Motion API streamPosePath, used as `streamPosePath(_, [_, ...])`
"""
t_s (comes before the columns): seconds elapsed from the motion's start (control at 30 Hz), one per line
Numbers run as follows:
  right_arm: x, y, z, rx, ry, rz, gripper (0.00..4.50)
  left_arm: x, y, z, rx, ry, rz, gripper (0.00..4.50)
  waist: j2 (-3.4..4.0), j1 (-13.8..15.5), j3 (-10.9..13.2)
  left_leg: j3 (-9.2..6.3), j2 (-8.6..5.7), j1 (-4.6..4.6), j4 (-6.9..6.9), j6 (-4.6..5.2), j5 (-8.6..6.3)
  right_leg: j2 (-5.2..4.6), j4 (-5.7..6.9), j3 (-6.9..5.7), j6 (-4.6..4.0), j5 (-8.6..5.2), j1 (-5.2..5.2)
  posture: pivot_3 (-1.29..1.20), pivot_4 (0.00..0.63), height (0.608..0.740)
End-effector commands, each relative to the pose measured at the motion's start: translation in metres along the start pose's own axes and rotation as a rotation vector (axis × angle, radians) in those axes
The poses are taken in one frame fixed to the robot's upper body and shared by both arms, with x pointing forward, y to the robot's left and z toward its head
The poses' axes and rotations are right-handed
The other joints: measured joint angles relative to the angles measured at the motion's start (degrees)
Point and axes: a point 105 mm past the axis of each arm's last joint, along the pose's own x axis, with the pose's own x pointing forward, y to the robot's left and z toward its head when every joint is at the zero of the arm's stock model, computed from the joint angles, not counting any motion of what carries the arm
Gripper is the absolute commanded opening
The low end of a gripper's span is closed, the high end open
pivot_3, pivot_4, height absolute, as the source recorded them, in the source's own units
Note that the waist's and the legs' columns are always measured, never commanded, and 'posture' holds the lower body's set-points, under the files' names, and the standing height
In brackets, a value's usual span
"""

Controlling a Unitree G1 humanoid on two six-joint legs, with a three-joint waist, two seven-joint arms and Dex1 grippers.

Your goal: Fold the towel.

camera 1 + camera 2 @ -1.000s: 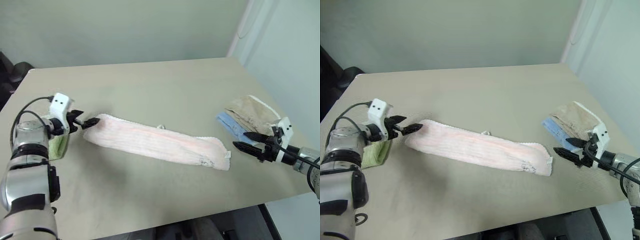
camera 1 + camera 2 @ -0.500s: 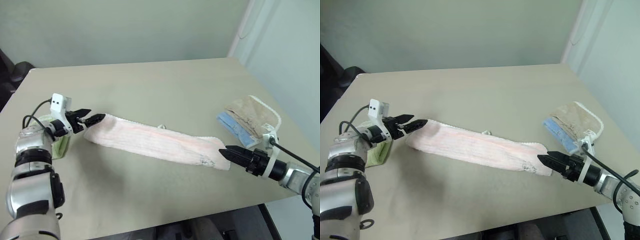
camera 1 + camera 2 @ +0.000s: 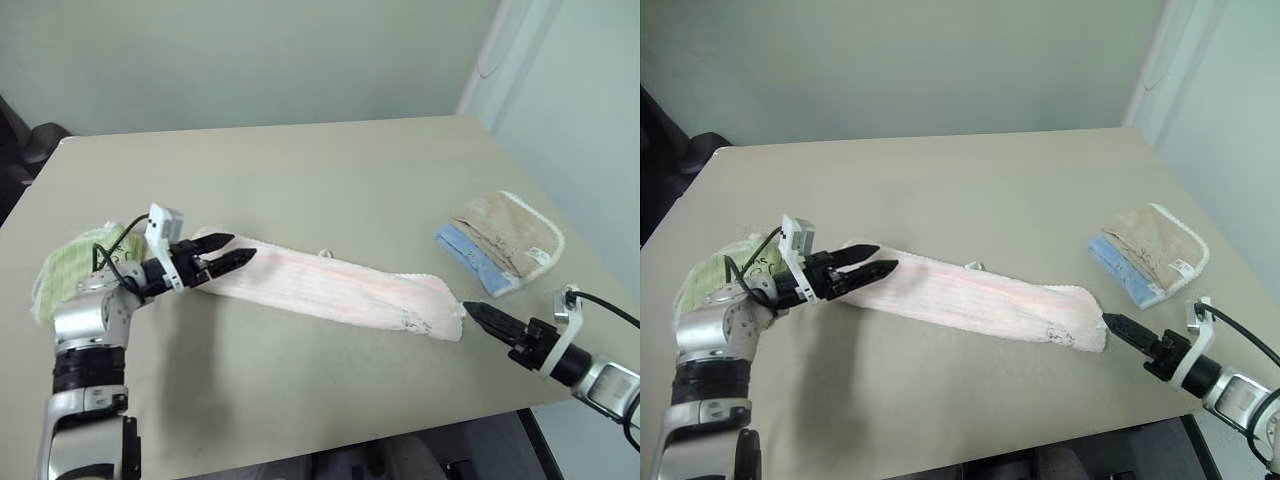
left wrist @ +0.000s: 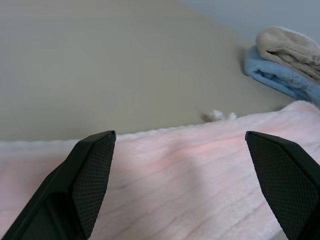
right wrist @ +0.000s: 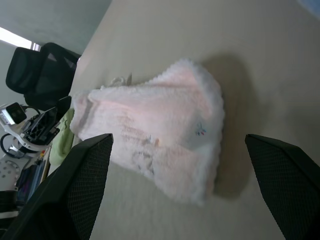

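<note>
Next, my right gripper takes hold of the towel's hemmed end (image 3: 459,316), which stands up over its own shadow while the long strip (image 3: 320,285) lies flat.
The pale pink towel (image 3: 340,285) lies on the table (image 3: 300,170) as a long folded strip, running from the left toward the front right, with its small white loop tag (image 3: 322,254) on the far edge. My left gripper (image 3: 232,256) hovers open over the towel's left end, fingers pointing along the strip; the left wrist view has the towel (image 4: 200,170) just below the spread fingers. My right gripper (image 3: 480,314) is open just off the towel's right end, a small gap apart. The right wrist view looks along the towel (image 5: 160,125) between wide-apart fingers.
A lime-green folded towel (image 3: 75,262) lies at the left, behind my left arm. A beige white-edged towel on a blue cloth (image 3: 505,240) sits near the table's right edge, beyond my right gripper. A black chair (image 3: 25,150) stands past the far left corner.
My left gripper has swung right, from beside the towel's left end to over it. My right gripper has rolled and drawn back from the towel's right end. The towel lies as before.
</note>
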Motion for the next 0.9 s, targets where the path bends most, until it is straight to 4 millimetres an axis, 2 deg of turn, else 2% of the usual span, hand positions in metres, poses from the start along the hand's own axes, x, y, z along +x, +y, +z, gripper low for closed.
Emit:
streamPosePath(0.03, [-0.006, 0.012, -0.001, 0.006, 0.005, 0.032, 4.47, 0.005, -0.013, 0.004, 0.009, -0.018, -0.031, 4.5, 0.01, -0.03, 0.01, 0.01, 0.0, 0.0, 0.0, -0.01, 0.0, 0.0, -0.01, 0.0, 0.0, -0.01, -0.01, 0.0, 0.15, 0.74])
streamPosePath(0.2, [-0.007, 0.019, -0.013, 0.049, 0.031, 0.045, 4.47, 0.007, -0.02, -0.002, -0.007, -0.014, -0.043, 4.5, 0.03, -0.07, 0.01, 0.01, 0.0, -0.01, 0.0, -0.03, -0.02, 0.0, -0.01, 0.01, 0.06, -0.15, 0.01, 0.0, 0.15, 0.74])
streamPosePath(0.33, [0.0, 0.024, -0.026, 0.094, 0.058, 0.059, 4.47, 0.01, -0.023, -0.003, -0.017, -0.016, -0.047, 4.5, 0.03, -0.08, 0.01, 0.02, 0.0, -0.02, 0.0, -0.07, -0.04, 0.0, -0.01, 0.02, 0.08, -0.26, 0.01, 0.0, 0.15, 0.74])
streamPosePath(0.57, [0.013, 0.02, -0.042, 0.192, 0.06, 0.031, 4.47, 0.014, -0.024, 0.001, -0.012, -0.029, -0.052, 4.5, 0.04, -0.06, 0.02, 0.01, -0.01, -0.03, 0.0, -0.07, -0.05, -0.01, -0.01, 0.03, 0.12, -0.3, 0.01, 0.0, 0.15, 0.74])
streamPosePath(0.67, [0.017, 0.014, -0.044, 0.231, 0.04, 0.001, 4.47, 0.014, -0.025, 0.002, -0.009, -0.033, -0.053, 4.5, 0.01, -0.07, 0.0, 0.01, -0.01, -0.03, 0.0, -0.06, -0.07, -0.02, -0.02, 0.04, 0.13, -0.31, 0.01, 0.0, 0.15, 0.74])
streamPosePath(0.9, [0.026, 0.003, -0.038, 0.281, -0.041, -0.058, 4.47, 0.015, -0.026, 0.003, -0.005, -0.035, -0.051, 4.5, -0.08, -0.28, -0.05, 0.02, -0.02, -0.02, 0.03, -0.06, -0.07, -0.02, -0.05, 0.06, 0.15, -0.32, 0.02, 0.0, 0.15, 0.74])
